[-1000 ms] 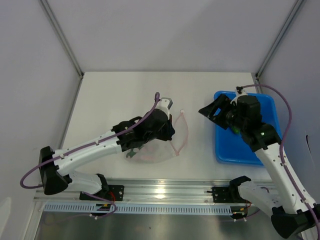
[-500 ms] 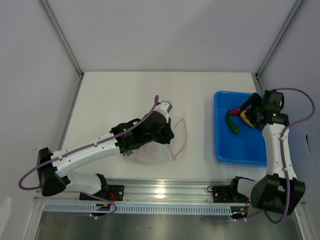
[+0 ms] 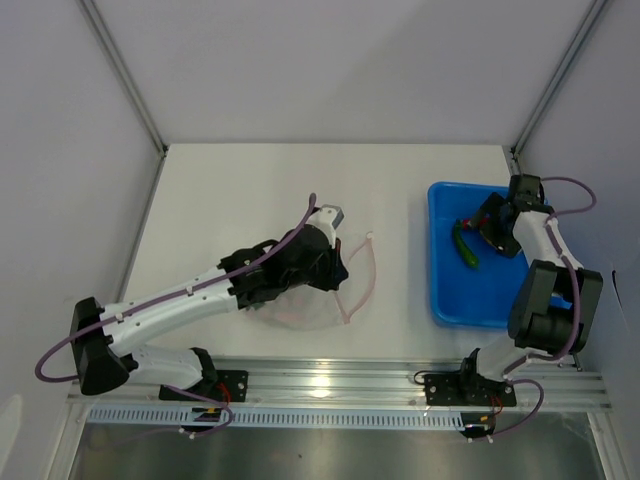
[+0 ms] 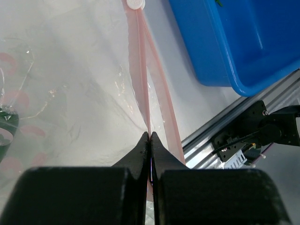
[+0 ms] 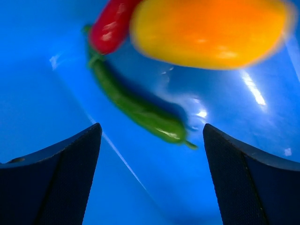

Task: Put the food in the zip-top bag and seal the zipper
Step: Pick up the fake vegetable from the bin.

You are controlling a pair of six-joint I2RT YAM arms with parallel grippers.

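The right gripper grabs the green pepper across its thick stem end (image 3: pixel 469 257) (image 5: pixel 161 123) next, leaving the thin end free to enter the zip-top bag first.
My left gripper (image 4: pixel 149 137) is shut on the pink-red zipper (image 4: pixel 139 70) of the clear zip-top bag (image 4: pixel 70 89), which lies on the table in the top view (image 3: pixel 305 305). A dark green piece (image 4: pixel 5 123) shows through the bag's plastic. The rest of the food lies in the blue bin (image 3: pixel 480 300): a green pepper (image 5: pixel 136 105), a red chili (image 5: pixel 112 23) and a yellow-orange piece (image 5: pixel 211 30). My right gripper (image 5: pixel 152 154) hangs open low over the bin floor, just short of the green pepper (image 3: pixel 466 247), holding nothing.
The blue bin (image 4: pixel 243 42) stands at the table's right side, close to the bag's mouth. The aluminium rail with the arm bases (image 3: pixel 330 385) runs along the near edge. White walls and frame posts (image 3: pixel 125 75) enclose the table.
The right arm has swung from the bin's left edge to about its middle and dipped into it, jaws widening. The left gripper stays shut on the zipper, barely moved.
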